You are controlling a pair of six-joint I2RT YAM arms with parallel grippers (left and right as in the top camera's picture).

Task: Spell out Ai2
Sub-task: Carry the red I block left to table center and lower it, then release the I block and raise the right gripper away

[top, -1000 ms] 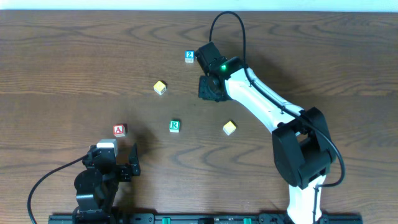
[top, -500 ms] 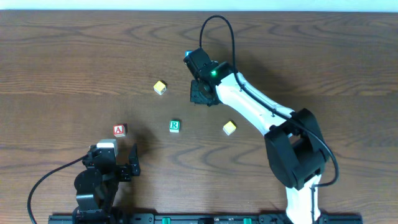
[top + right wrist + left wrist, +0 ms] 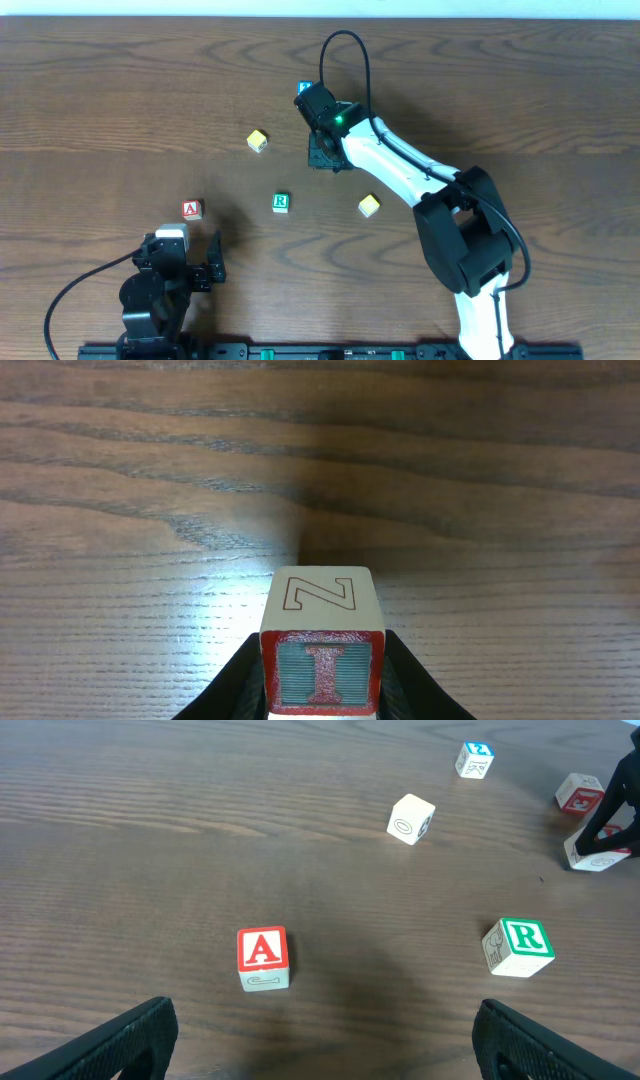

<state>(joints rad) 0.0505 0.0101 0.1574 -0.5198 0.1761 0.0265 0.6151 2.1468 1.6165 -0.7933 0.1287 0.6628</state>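
The robot's right gripper will open, because the I block's lower edge [image 3: 325,569] meets its shadow on the tabletop and the block would settle there if the gripper opened now.
My right gripper [image 3: 325,152] is shut on a red-framed block [image 3: 322,650] with a red "I" on its near face and a "Z" on top. It holds the block low over the wood, below the blue "2" block [image 3: 303,88], which the wrist partly hides. The "2" block also shows in the left wrist view [image 3: 474,759]. The red "A" block [image 3: 192,209] lies at the left, just ahead of my left gripper [image 3: 190,265]; it also shows in the left wrist view [image 3: 263,958]. My left gripper [image 3: 320,1045] is open and empty.
A green "R" block [image 3: 281,202] lies mid-table. One yellow block [image 3: 258,141] lies left of the right gripper and another [image 3: 369,205] lies right of the "R". In the left wrist view a red-edged block [image 3: 580,793] shows beside the right arm.
My right arm has swung left and a little toward the near side with the "I" block, lowering it. The left arm has not moved.
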